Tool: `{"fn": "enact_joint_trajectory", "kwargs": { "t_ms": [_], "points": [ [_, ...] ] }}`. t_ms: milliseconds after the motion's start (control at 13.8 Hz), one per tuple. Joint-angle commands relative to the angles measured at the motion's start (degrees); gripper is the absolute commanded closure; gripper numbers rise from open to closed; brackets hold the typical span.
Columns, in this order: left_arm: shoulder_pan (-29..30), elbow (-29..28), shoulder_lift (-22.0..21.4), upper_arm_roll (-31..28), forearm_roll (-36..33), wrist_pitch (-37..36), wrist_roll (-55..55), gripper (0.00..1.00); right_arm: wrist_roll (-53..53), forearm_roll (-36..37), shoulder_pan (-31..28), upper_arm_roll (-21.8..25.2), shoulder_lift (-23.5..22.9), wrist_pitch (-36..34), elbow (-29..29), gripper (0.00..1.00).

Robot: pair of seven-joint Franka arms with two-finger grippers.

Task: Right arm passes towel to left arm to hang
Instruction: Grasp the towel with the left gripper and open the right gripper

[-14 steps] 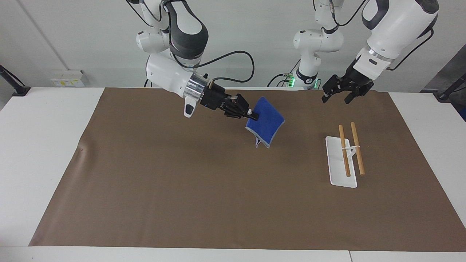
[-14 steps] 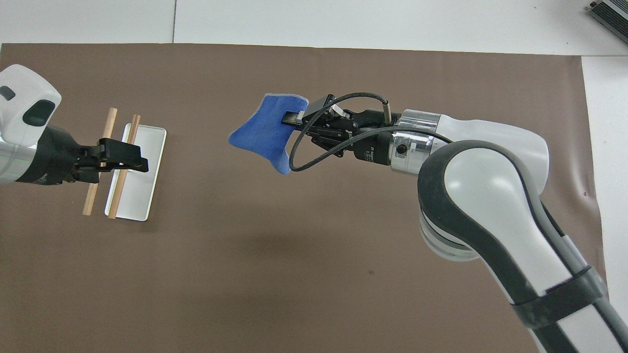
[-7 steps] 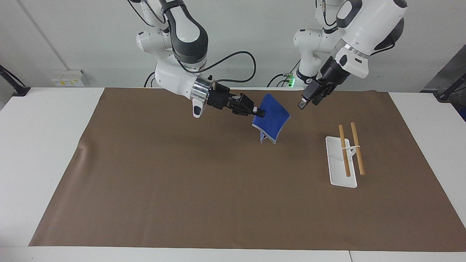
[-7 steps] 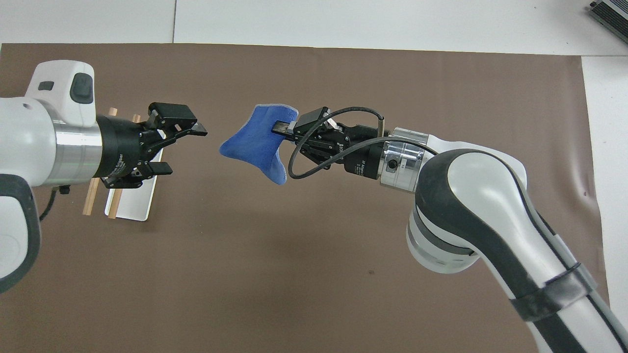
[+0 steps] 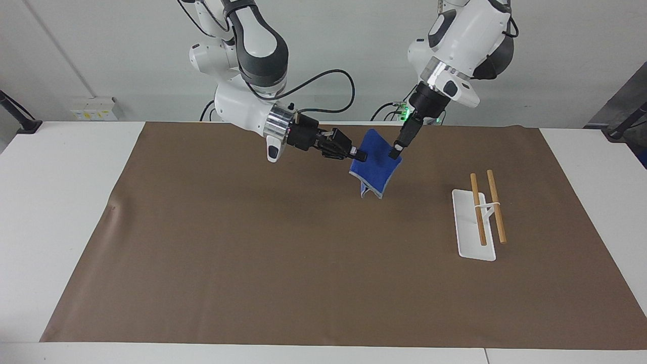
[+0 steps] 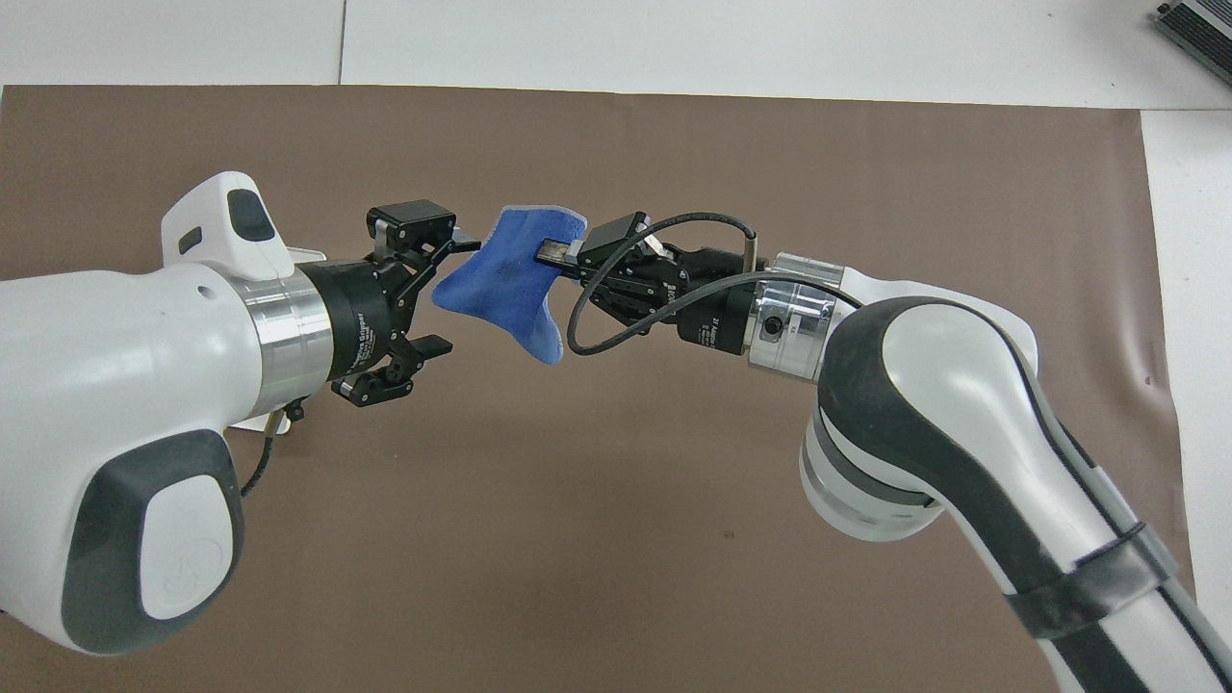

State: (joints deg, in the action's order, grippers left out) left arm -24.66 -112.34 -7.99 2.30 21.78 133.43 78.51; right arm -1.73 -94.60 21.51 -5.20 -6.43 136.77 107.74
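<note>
The robot's left gripper will next grab the towel by its free corner (image 6: pixel 445 294), which sticks out, while the right gripper stays shut on the towel's upper edge.
The blue towel (image 5: pixel 376 167) (image 6: pixel 500 279) hangs in the air over the brown mat, toward the robots' end of it. My right gripper (image 5: pixel 359 155) (image 6: pixel 551 252) is shut on the towel's upper edge and holds it out sideways. My left gripper (image 5: pixel 396 149) (image 6: pixel 445 289) has come in slanting downward from the left arm's end. It is open, one finger (image 6: pixel 452 236) above and one below the towel's free corner, which lies between them. Whether the fingers touch the cloth cannot be told.
A white rack base (image 5: pixel 467 242) with two wooden rods (image 5: pixel 496 205) stands on the brown mat (image 5: pixel 252 253) toward the left arm's end; the left arm covers it in the overhead view. A black cable (image 6: pixel 616 289) loops off the right wrist.
The left arm swung from over the rack to the towel, turning its open gripper to straddle the towel's corner. The right arm shifted a little with the towel, then held still.
</note>
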Motion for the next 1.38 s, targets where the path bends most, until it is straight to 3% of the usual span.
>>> {"fn": "enact_joint_trajectory", "kwargs": {
  "t_ms": [0,652,869,1014,1086,1158,1303],
  "points": [
    [-2.32,-4.2,-2.21,-0.81,0.72,6.47,8.64,0.0,-1.96,-1.82,-0.24,-0.25,1.51,0.86,1.59,1.0],
    [-3.11,-6.49,-0.27,-0.81,0.72,16.06,11.58,0.0,-3.19,-3.49,-0.24,-0.25,1.51,0.69,1.51,1.0],
    [-3.11,-6.23,0.17,-0.81,0.72,17.48,11.75,0.32,-3.19,-3.57,-0.24,-0.25,1.6,0.69,1.51,1.0],
    [-3.2,-6.23,0.26,-0.89,0.72,17.4,13.15,0.66,-3.19,-3.58,-0.24,-0.25,1.6,0.69,1.51,1.0],
    [-3.2,-6.23,0.26,-0.89,0.72,17.39,13.16,0.88,-3.19,-3.58,-0.24,-0.25,1.6,0.69,1.51,1.0],
    [-3.11,-6.23,0.26,-0.89,0.72,17.39,13.16,1.0,-3.19,-3.58,-0.24,-0.25,1.6,0.69,1.42,1.0],
    [-3.11,-5.88,0.43,-0.89,0.63,17.57,13.07,1.0,-3.19,-3.93,-0.24,-0.16,1.6,0.69,1.33,1.0]
  ]
}}
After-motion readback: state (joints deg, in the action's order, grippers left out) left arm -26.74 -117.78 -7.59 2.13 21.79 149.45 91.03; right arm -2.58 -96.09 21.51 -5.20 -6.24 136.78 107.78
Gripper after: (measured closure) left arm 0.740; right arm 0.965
